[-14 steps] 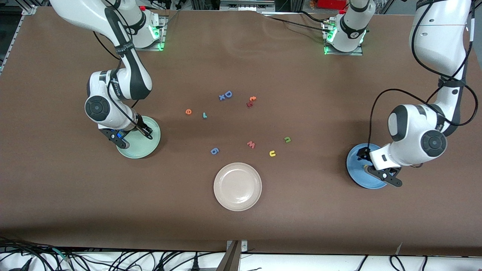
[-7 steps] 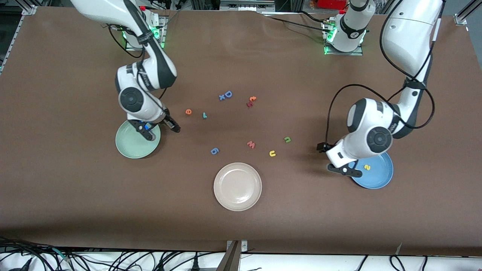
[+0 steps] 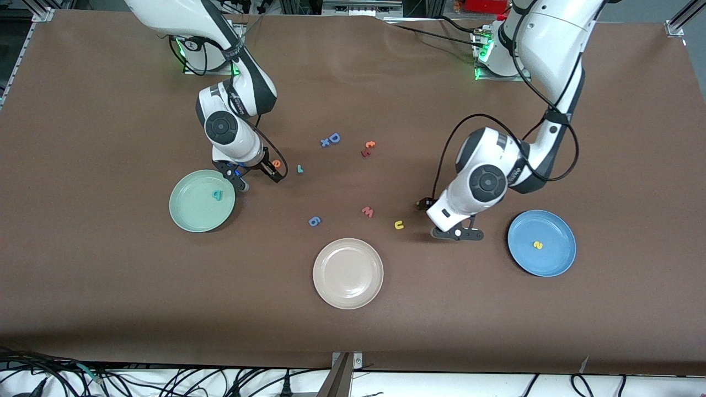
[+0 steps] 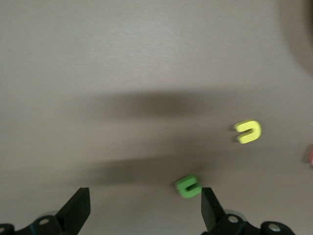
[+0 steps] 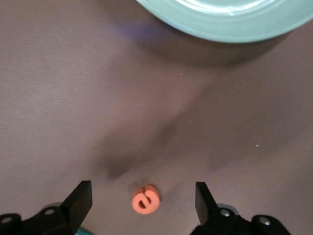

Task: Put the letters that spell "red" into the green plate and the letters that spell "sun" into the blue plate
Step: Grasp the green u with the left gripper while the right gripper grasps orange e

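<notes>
The fingers of my right gripper are off to one side of the orange "e" and would miss the "e" if they closed now. It isn't time to close yet: my right gripper should first go about 3 cm across, toward the "e", and about 1 cm lower.
The green plate (image 3: 187, 212) holds the teal "d" (image 3: 218, 194). The blue plate (image 3: 554, 259) holds the yellow "s" (image 3: 538, 245). My right gripper (image 3: 256, 179) hangs open, low and close to the orange "e (image 3: 276, 163)", beside the green plate. In the right wrist view the orange "e" (image 5: 145, 199) shows between the open fingers of my right gripper (image 5: 143, 196), but the "e" lies on the table, off to one side of them. The teal "r" (image 3: 299, 169) lies just past it. My left gripper (image 4: 144, 210) is open over the table. The green "n" (image 4: 188, 186) lies just inside one fingertip, and the yellow "u" (image 4: 248, 131) lies a little farther off.
A cream plate (image 3: 348, 273) sits nearest the front camera. Loose letters lie mid-table: a blue "D" (image 3: 333, 138), an orange and a red letter (image 3: 368, 148), a pink "w" (image 3: 368, 212), a blue "g" (image 3: 314, 221). The green plate's rim (image 5: 230, 19) shows in the right wrist view.
My right gripper opened, left the "d" in the green plate and moved toward the "e". My left arm left the "s" in the blue plate and moved to the "n".
</notes>
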### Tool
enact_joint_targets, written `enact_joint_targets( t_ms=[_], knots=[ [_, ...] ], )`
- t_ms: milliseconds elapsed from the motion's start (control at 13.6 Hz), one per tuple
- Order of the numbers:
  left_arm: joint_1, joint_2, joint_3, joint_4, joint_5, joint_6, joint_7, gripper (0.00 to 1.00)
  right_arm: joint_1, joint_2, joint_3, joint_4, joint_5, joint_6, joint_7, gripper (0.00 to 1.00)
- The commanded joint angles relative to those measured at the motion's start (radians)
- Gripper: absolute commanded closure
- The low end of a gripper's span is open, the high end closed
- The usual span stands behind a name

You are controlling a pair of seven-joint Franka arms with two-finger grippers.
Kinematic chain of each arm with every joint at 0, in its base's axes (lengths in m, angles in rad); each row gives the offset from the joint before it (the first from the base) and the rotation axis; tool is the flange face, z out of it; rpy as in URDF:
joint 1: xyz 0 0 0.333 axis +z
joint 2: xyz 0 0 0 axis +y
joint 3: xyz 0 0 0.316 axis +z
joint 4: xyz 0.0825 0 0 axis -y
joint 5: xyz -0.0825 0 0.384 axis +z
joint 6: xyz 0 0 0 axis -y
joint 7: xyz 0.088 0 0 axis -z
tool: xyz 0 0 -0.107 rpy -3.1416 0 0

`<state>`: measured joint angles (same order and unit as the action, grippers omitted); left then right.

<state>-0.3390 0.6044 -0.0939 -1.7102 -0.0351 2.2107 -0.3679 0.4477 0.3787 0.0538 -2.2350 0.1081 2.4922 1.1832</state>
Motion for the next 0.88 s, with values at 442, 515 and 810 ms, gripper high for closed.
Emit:
enact_joint_targets(
  t_ms=[442, 515, 810],
  knots=[
    [-0.078, 0.025, 0.006, -0.144, 0.021, 0.248, -0.167, 0.00, 0.037, -0.004, 0.020, -0.049, 0.013, 0.051, 0.067, 0.08],
    [-0.080, 0.025, 0.006, -0.144, 0.027, 0.248, -0.183, 0.01, 0.039, 0.003, 0.020, -0.057, 0.012, 0.072, 0.067, 0.09],
    [-0.090, 0.026, 0.006, -0.186, 0.029, 0.323, -0.190, 0.20, 0.039, 0.012, 0.020, -0.057, 0.012, 0.082, 0.067, 0.26]
  ],
)
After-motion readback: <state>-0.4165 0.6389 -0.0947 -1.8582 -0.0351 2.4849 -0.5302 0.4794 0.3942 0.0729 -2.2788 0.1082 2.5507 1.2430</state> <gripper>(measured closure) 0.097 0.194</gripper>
